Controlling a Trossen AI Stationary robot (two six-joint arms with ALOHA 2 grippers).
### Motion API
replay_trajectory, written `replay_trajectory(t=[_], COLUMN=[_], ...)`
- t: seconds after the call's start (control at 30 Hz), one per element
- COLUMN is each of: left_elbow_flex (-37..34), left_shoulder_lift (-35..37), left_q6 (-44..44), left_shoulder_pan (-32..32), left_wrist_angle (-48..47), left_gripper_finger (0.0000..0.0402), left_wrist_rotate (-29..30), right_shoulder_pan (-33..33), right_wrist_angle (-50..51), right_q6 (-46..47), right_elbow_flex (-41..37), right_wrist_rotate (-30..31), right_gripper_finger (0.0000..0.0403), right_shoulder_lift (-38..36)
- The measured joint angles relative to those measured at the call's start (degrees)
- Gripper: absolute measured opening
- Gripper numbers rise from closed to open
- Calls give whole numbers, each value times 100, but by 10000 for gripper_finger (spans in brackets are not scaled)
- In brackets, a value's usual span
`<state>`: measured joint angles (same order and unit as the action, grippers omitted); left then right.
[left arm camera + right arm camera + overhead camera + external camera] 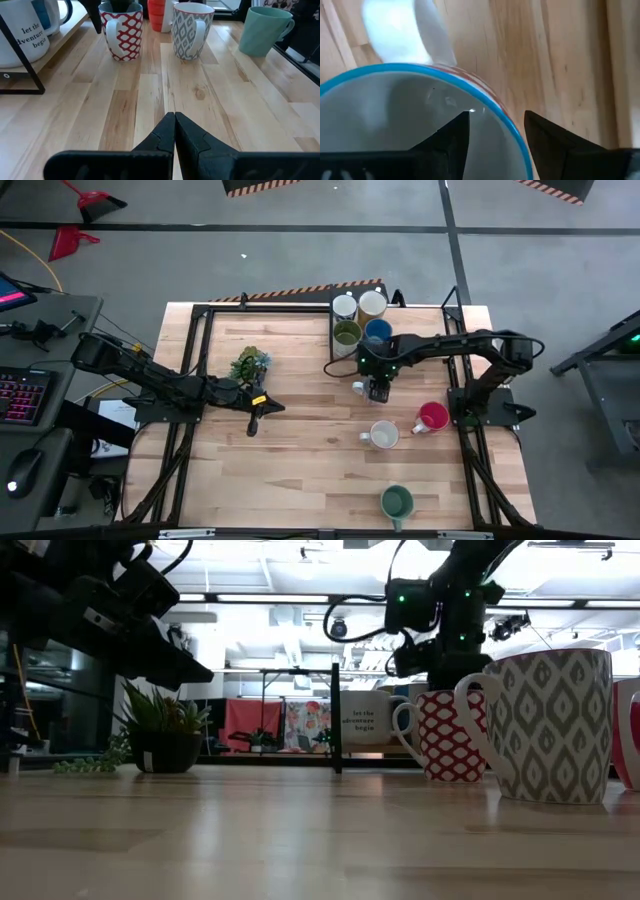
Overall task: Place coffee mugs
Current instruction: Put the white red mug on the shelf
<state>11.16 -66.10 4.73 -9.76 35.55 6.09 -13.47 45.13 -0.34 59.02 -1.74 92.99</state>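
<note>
The red-and-white patterned mug needs to go on the raised board. My right gripper needs to grab the mug by its blue rim (512, 132) next for that.
A red-and-white patterned mug (358, 388) with a blue rim (512, 132) stands upright on the table in front of the rack. My right gripper (497, 120) is open above it, pointing down. One finger (452, 137) is inside the mug and the other (550, 140) outside its wall, with no touch showing. A grey patterned mug (384, 435), a red mug (432, 417) and a teal mug (396, 502) stand on the table toward the near right. My left gripper (253, 423) is shut and empty, low over the table's middle left.
A black wire rack (333, 340) at the far edge holds several mugs (372, 304), among them a white lettered one (20, 35). A small potted plant (250, 363) stands just beyond my left gripper. Bare wood lies near my left gripper (174, 120).
</note>
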Motion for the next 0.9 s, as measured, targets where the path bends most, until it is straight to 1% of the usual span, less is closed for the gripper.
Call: replay_trajectory(t=[0.07, 0.13, 0.23, 0.37, 0.4, 0.57, 0.7, 0.83, 0.9], left_elbow_flex=[0, 1, 0, 0, 0, 2, 2, 2, 2], left_shoulder_lift=[1, 1, 1, -1, 1, 1, 1, -1, -1], left_q6=[-2, -1, -11, -45, -50, -48, -48, -48, -48], left_shoulder_pan=[0, 0, 0, 0, 0, 0, 0, 0, 0], left_wrist_angle=[-1, -1, -2, -20, -22, -180, -274, -282, -282], left_gripper_finger=[0, 0, 0, 0, 0, 0, 0, 0, 0], left_wrist_rotate=[1, 2, 2, 2, 2, 4, 4, 7, 7], right_shoulder_pan=[0, 0, 0, 11, 21, 89, 144, 203, 229], right_wrist_angle=[-12, -18, 3, -6, 33, 9, -1, 163, 425], right_q6=[45, 71, 146, 191, 186, 315, 439, 555, 625], right_elbow_flex=[-3, -7, -7, -7, -7, -7, 46, 387, 635], right_wrist_rotate=[8, -12, -164, -309, -304, -160, -104, -92, -57], right_gripper_finger=[164, 147, 100, 18, 10, 4, 2, 2, 1], right_shoulder_lift=[61, 57, 49, 33, 33, 8, -172, -469, -603])
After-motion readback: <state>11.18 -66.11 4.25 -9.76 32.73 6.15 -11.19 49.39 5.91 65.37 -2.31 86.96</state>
